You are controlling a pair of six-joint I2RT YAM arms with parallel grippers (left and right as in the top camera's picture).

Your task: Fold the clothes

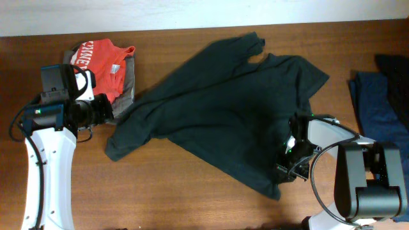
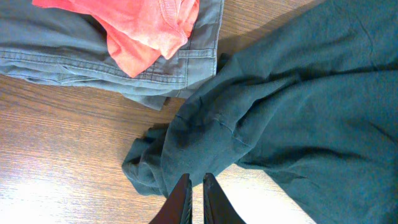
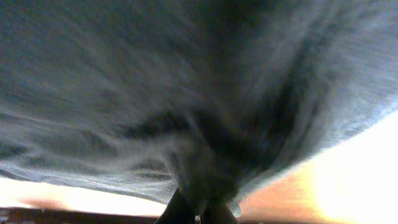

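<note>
My left gripper grabs the T-shirt's bunched sleeve edge [image 1: 116, 151] [image 2: 158, 174] next, opposite my right gripper, to spread the T-shirt flat for folding.
The dark green-black T-shirt [image 1: 230, 108] lies crumpled and spread across the middle of the table, plain side up, with no lettering showing. My left gripper [image 1: 110, 114] points at its bunched left sleeve. In the left wrist view the jaws [image 2: 193, 182] are closed to a thin gap with nothing between them, the tips at the edge of the bunched sleeve [image 2: 186, 143]. My right gripper [image 1: 289, 152] sits on the shirt's lower right part. In the blurred right wrist view the fabric [image 3: 186, 93] gathers into the closed jaws [image 3: 199, 210].
A red tee with white letters [image 1: 102, 56] lies on a grey garment [image 1: 130, 80] at the back left, close behind my left gripper; both show in the left wrist view [image 2: 149, 31] [image 2: 62, 62]. Blue and dark garments [image 1: 377, 105] lie at the right edge.
</note>
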